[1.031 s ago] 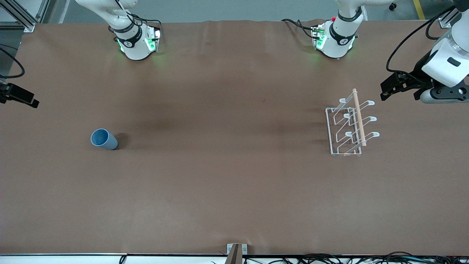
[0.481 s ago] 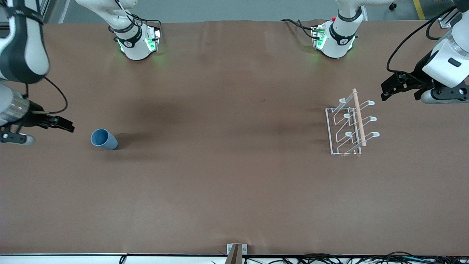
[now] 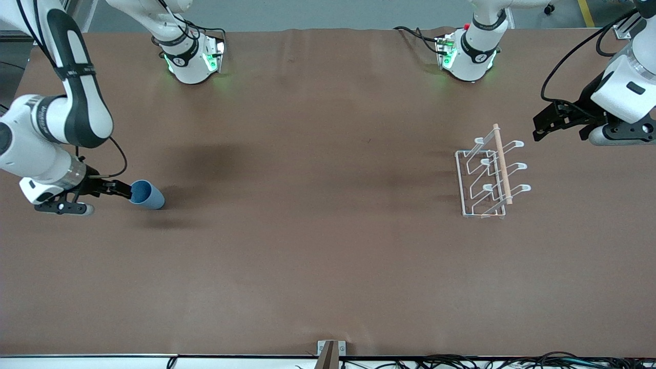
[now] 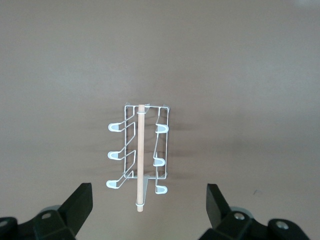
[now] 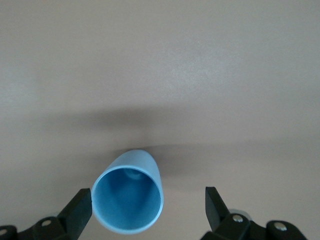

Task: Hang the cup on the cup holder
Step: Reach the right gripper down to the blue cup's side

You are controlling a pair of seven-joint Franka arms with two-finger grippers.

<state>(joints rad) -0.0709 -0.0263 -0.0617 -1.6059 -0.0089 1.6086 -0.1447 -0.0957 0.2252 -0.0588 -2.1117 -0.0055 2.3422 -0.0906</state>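
Next, my right gripper grabs the light-blue cup by its open rim to hang the cup on the cup holder.
The light-blue cup stands upright on the brown table near the right arm's end, its mouth facing my right gripper. In the right wrist view the cup lies between the open fingers, close to one fingertip, with a wide gap to the second one. The white wire cup holder with its wooden rod stands near the left arm's end. My left gripper waits open and empty in the air beside it, and the holder shows between its fingers in the left wrist view.
The two arm bases stand at the table's edge farthest from the front camera. A small metal bracket and cables sit at the nearest edge. Bare brown table lies between the cup and the holder.
My right arm has swung in from the table's end and brought its open gripper down to the cup's mouth. The cup, the holder and the left arm have not moved.
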